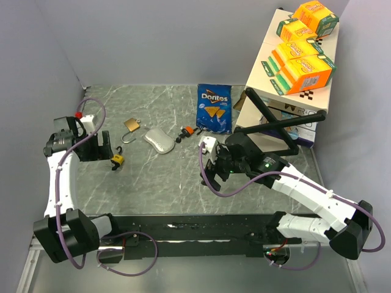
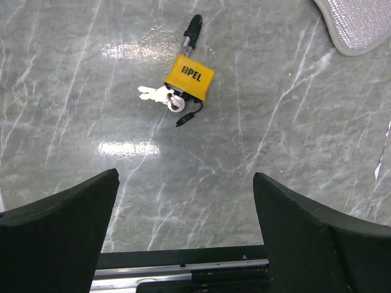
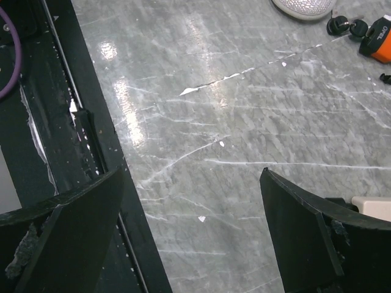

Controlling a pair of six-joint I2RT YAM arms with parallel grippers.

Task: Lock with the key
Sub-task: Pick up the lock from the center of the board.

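Observation:
My left gripper is to grab the yellow padlock by its black-sleeved shackle [image 1: 119, 149] [image 2: 193, 27] next, and this will leave the padlock's body and key end free for my right gripper.
A yellow padlock [image 2: 189, 76] marked OPEL lies on the marble table [image 2: 275, 152], its black-sleeved shackle [image 2: 193, 27] pointing away. A silver key [image 2: 160, 94] sticks out at its keyhole end. My left gripper [image 2: 186, 177] hangs open just short of it, nothing between the fingers; from above the left gripper [image 1: 101, 149] is left of the yellow padlock [image 1: 117, 160]. My right gripper [image 3: 190, 174] is open over bare table. An orange padlock [image 3: 380, 41] with black keys [image 3: 342, 24] lies far beyond it. A brass padlock [image 1: 131, 125] has its shackle swung open.
A grey mesh pouch [image 1: 157, 140] lies between the brass and orange padlocks. A blue Doritos bag [image 1: 214, 108] sits behind them. Stacked orange and green boxes [image 1: 302, 55] on a white shelf fill the back right. A black rail [image 1: 183, 229] runs along the near edge.

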